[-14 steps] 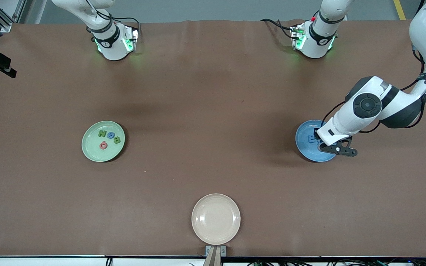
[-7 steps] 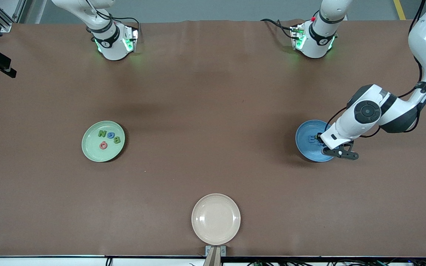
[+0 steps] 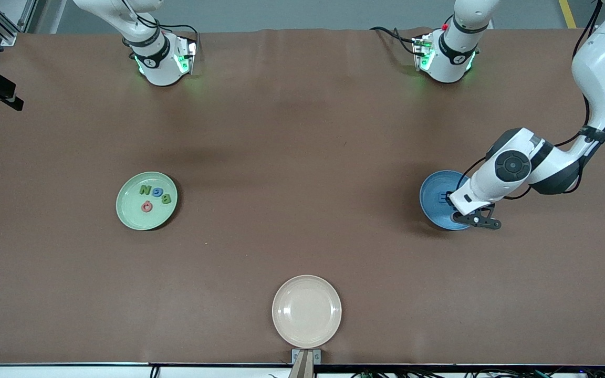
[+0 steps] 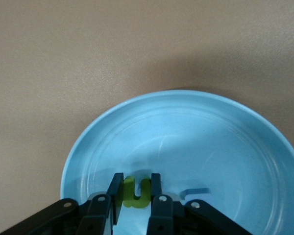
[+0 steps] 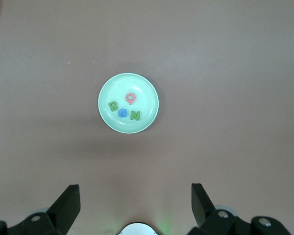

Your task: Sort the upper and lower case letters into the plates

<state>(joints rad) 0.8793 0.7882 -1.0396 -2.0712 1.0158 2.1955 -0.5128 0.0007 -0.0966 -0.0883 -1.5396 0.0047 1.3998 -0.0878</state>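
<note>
The green u (image 4: pixel 136 200) sits low inside the blue plate's rim in the left wrist view, so the u would stay in the plate. My left gripper should open.
My left gripper (image 4: pixel 136 188) is shut on a green u (image 4: pixel 135 197), its fingers pinching the letter's two sides low over the inside of the blue plate (image 4: pixel 210 132). Whether the u touches the plate I cannot tell. A blue letter (image 4: pixel 195 191) lies in that plate beside the fingers. In the front view the left gripper (image 3: pixel 454 206) sits over the blue plate (image 3: pixel 433 210), beside a blue E (image 3: pixel 442 198). The pale green plate (image 3: pixel 129 216) holds N (image 3: pixel 145 190), G (image 3: pixel 156 192), B (image 3: pixel 166 199) and a pink Q (image 3: pixel 147 207). My right gripper (image 5: pixel 134 205) hangs open high above the table, with the green plate (image 5: pixel 152 88) far below.
A cream-beige plate (image 3: pixel 306 311) lies near the table's front edge, at the middle, with nothing in it. The two arm bases (image 3: pixel 163 60) (image 3: pixel 447 58) stand along the edge farthest from the front camera. The right arm waits.
The left arm's forearm and wrist have come down over the blue plate, and the fingers are now low inside its rim. The right arm and the letters in the green plate have not moved.
</note>
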